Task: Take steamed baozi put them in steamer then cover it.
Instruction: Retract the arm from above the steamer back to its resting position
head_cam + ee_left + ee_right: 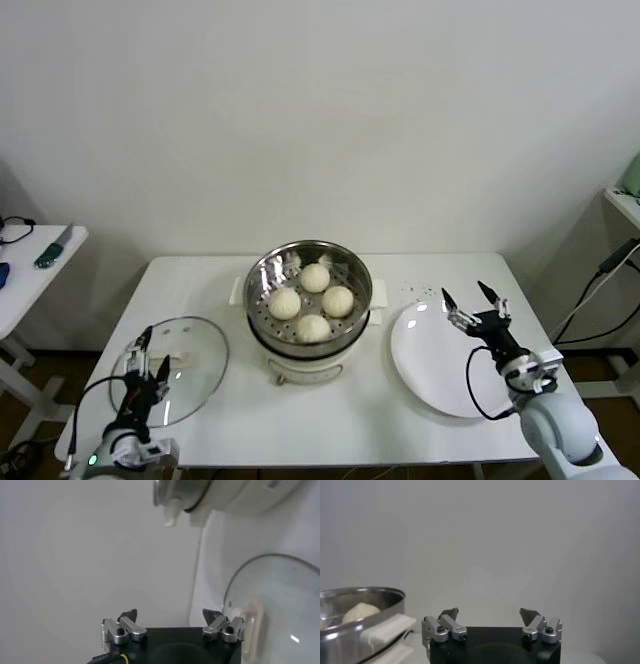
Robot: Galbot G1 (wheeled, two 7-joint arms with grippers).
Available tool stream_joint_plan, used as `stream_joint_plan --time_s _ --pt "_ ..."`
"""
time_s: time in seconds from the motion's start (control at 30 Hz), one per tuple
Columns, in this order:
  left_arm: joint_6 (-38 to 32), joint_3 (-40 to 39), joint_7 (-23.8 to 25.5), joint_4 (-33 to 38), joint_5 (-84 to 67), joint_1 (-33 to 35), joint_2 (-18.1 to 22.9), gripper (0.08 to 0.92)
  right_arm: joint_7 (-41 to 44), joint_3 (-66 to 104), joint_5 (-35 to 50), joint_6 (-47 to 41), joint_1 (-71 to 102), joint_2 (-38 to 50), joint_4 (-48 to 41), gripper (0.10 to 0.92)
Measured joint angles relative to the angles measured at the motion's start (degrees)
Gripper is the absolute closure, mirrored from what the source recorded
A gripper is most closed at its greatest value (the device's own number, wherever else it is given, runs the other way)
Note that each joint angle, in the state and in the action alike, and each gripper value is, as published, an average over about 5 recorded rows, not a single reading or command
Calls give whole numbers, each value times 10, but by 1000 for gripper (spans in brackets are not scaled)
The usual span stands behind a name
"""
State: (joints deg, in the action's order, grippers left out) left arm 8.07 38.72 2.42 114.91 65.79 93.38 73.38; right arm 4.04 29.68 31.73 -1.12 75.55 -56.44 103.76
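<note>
Next, my left gripper takes the round glass lid by its white handle (170, 358) and picks it up to cover the steamer of baozi (315, 277).
The steamer (355, 266), a shiny steel pot on a white base, stands at the table's middle with no cover on it. Several pale baozi (315, 277) rest on its perforated tray. The round glass lid (195, 350) lies flat on the table at the left. My left gripper (155, 342) hovers open over the lid's middle, beside its white handle (250, 625). My right gripper (470, 293) is open above the far edge of the white plate (430, 360), holding nothing. The right wrist view shows the steamer (365, 596) with two baozi in sight, one cut off at the left edge.
A white side table (40, 262) with small tools stands to the left. At the right are a shelf (622, 205) and hanging cables (600, 290). A few crumbs (425, 293) lie near the plate's far edge.
</note>
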Motion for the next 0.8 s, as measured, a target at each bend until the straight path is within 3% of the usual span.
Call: stream_joint_plan --time_s 0.8 --pt "5 -23 -50 -203 126 -123 25 177 15 21 -58 -4 34 -48 -3 203"
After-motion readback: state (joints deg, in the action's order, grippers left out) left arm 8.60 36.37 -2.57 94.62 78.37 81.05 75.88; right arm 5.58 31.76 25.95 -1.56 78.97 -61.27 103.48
